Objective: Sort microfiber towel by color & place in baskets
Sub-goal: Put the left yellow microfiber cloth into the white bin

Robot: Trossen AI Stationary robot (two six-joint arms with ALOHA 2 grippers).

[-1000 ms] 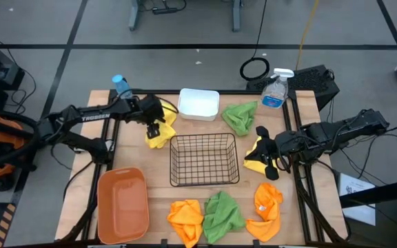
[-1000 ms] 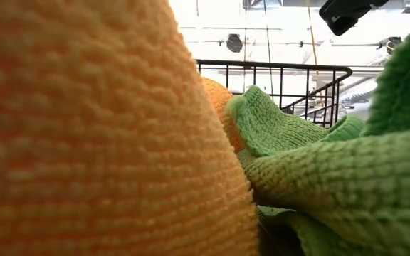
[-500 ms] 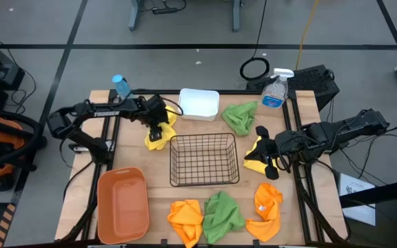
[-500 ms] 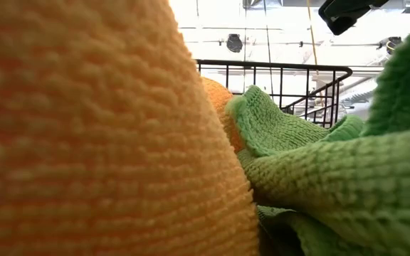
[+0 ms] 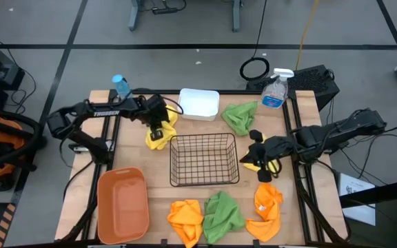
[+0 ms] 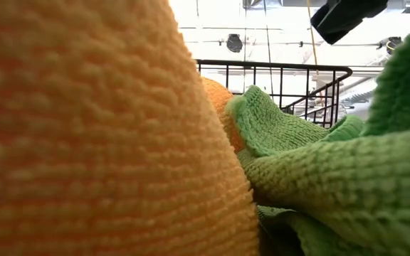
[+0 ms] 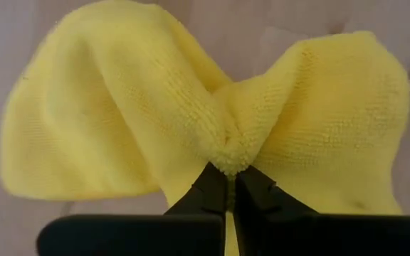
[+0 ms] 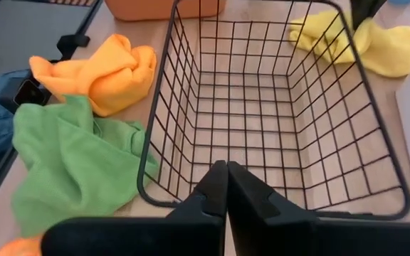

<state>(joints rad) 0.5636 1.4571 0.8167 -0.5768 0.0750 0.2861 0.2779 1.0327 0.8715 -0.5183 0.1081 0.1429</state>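
Note:
The right gripper grabs the yellow towel by a bunched fold (image 5: 249, 164) in its middle next, to sort it into the yellow towel's basket.
My left gripper (image 5: 156, 131) is shut on a yellow towel (image 5: 160, 135) that lies on the table between the white tub (image 5: 198, 104) and the wire basket (image 5: 204, 160). My right gripper (image 5: 256, 153) hovers shut by the basket's right rim, above a second yellow towel (image 5: 248, 164) that it partly hides. In the right wrist view no cloth shows between its fingertips (image 8: 226, 168). One green towel (image 5: 240, 117) lies at the far right. Two orange towels (image 5: 186, 219) (image 5: 266, 210) and a green one (image 5: 222, 213) lie along the near edge. The orange tub (image 5: 123, 203) stands near left. My left gripper pinches a bunched-up fold (image 7: 228, 158) near the middle of the yellow towel between its two fingers. The fingers come from above, pointing steeply down. The towel spreads to both sides of the fold and lies on the table.
A blue-capped water bottle (image 5: 121, 86) stands at the far left corner and a clear spray bottle (image 5: 276, 91) at the far right. In the low view an orange towel (image 6: 84, 142) and a green one (image 6: 333, 178) fill the picture right in front of the camera.
My left gripper has sunk a little onto the yellow towel and has shut on its fold. My right gripper has gone toward the table's left, closer to the wire basket's right rim, and has stayed shut.

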